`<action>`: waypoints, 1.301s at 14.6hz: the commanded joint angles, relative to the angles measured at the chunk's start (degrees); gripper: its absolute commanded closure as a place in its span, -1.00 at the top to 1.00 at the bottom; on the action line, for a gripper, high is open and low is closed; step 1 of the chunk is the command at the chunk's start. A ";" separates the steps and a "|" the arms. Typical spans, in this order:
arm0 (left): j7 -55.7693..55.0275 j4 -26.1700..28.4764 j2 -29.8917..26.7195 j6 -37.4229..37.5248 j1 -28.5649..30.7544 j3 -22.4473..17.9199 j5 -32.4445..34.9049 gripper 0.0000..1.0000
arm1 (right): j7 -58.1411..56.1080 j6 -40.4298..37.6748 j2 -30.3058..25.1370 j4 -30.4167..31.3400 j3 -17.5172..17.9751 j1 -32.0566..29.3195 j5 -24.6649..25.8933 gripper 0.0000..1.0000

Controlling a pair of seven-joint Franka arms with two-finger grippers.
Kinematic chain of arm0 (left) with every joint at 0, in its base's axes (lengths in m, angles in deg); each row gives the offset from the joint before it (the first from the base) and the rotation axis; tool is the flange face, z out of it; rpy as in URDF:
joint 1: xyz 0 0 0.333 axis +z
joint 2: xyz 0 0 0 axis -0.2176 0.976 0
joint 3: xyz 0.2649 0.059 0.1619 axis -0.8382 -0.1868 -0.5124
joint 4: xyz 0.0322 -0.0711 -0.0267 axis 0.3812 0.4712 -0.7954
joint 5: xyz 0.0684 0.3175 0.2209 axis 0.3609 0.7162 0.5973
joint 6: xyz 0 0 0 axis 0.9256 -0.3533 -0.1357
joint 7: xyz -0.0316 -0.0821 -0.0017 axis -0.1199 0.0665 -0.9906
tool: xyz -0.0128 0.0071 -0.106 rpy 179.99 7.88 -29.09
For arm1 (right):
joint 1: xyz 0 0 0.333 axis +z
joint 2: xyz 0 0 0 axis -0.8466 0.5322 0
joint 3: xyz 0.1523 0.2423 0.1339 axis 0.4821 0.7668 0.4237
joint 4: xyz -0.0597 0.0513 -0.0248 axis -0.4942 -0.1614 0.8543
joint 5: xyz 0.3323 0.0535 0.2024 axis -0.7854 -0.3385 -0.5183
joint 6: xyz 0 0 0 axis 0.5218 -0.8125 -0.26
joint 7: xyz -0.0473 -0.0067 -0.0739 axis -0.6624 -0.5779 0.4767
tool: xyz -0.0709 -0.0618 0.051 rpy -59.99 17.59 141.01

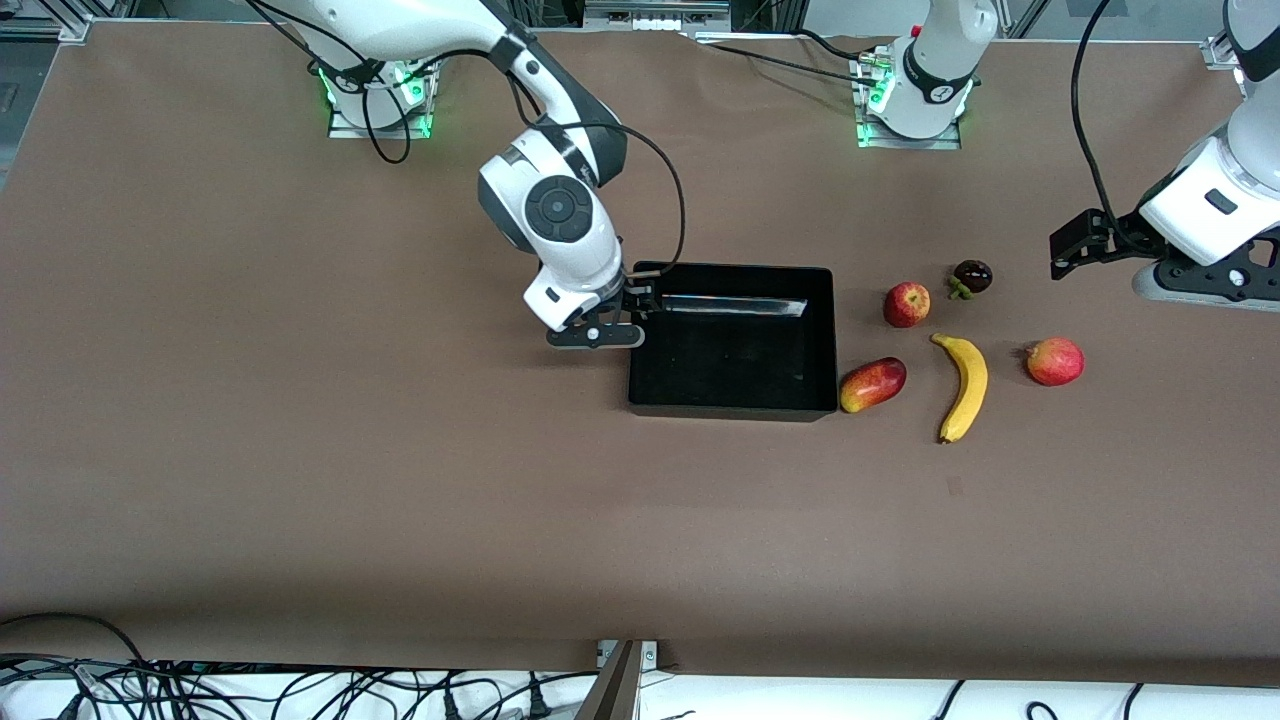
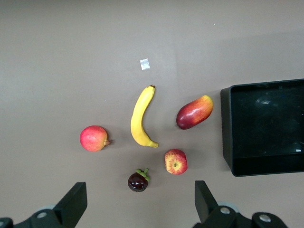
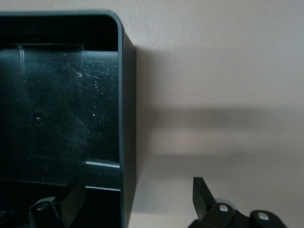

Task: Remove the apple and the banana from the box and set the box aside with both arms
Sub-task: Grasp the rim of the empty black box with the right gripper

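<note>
The black box (image 1: 735, 400) needs to move aside, so my right gripper should grab the box's short side (image 1: 632, 378) next.
The black box (image 1: 735, 400) stands mid-table with nothing in it. My right gripper (image 1: 643, 303) is open and low at the box's wall toward the right arm's end. In the right wrist view the gripper (image 3: 137, 197) straddles that wall (image 3: 124, 142), one finger inside and one outside. The yellow banana (image 1: 963, 385) and the small red apple (image 1: 906, 304) lie on the table beside the box, toward the left arm's end. My left gripper (image 1: 1185, 288) is open and empty, up in the air by the fruits. Its wrist view shows the gripper (image 2: 138, 202), banana (image 2: 141, 117), apple (image 2: 175, 161) and box (image 2: 227, 128).
A red-yellow mango (image 1: 872, 384) lies near the box's wall. A dark mangosteen (image 1: 971, 277) and a red pomegranate-like fruit (image 1: 1054, 361) lie near the banana. A small white scrap (image 2: 144, 64) lies on the brown table, nearer the front camera than the banana.
</note>
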 commanded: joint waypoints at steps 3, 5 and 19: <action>1.13 0.81 -1.04 -0.70 -0.03 0.14 0.68 1.00 | 3.14 5.88 4.85 -1.18 -0.77 2.83 0.89 0.72; 1.13 0.81 -1.04 -0.78 -0.03 0.14 0.68 1.00 | 3.14 5.98 5.39 -1.18 -0.69 2.92 2.21 0.21; 1.30 0.81 -0.95 -0.78 -0.03 0.14 0.68 1.00 | -14.65 -13.15 -2.76 -6.37 -2.71 -8.21 1.60 -1.00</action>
